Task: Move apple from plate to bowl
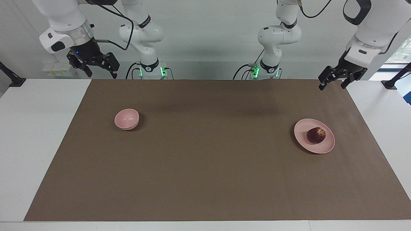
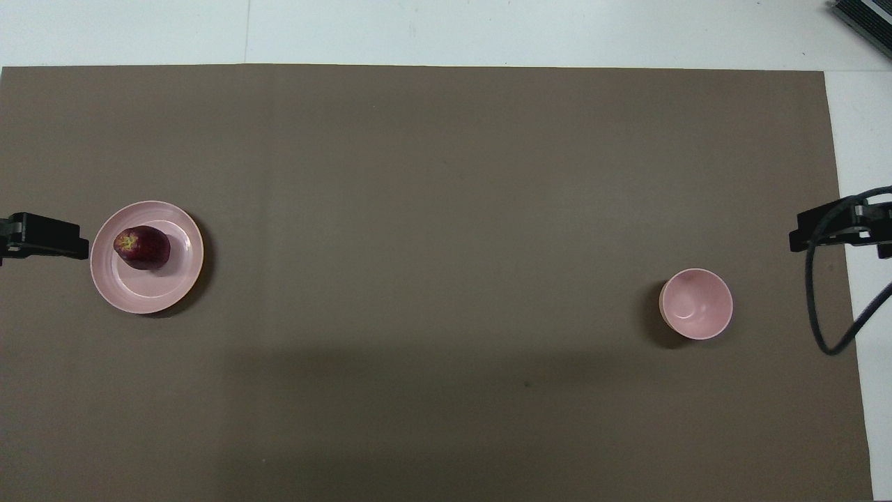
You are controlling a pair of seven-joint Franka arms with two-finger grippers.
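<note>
My left gripper takes hold of the apple (image 2: 143, 247) by its round sides next, to bring it from the plate to the bowl (image 2: 696, 304).
The dark red apple (image 1: 316, 135) lies on the flat pink plate (image 1: 303, 126) toward the left arm's end of the table. In the overhead view the apple (image 2: 143, 247) sits on the part of the plate (image 2: 150, 296) toward that end. The small deep pink bowl (image 1: 126, 118) stands empty toward the right arm's end and also shows in the overhead view (image 2: 697, 303). My left gripper (image 1: 333, 86) hangs open and empty over the mat's edge beside the plate. My right gripper (image 1: 100, 73) hangs open and empty over the mat's side edge, apart from the bowl. The right arm waits while the left moves toward the plate.
A brown mat (image 1: 205, 166) covers most of the white table (image 1: 38, 144). A black cable (image 2: 819, 314) loops down from the right arm past the mat's edge. A dark object (image 2: 864, 21) lies at the table's corner farthest from the robots.
</note>
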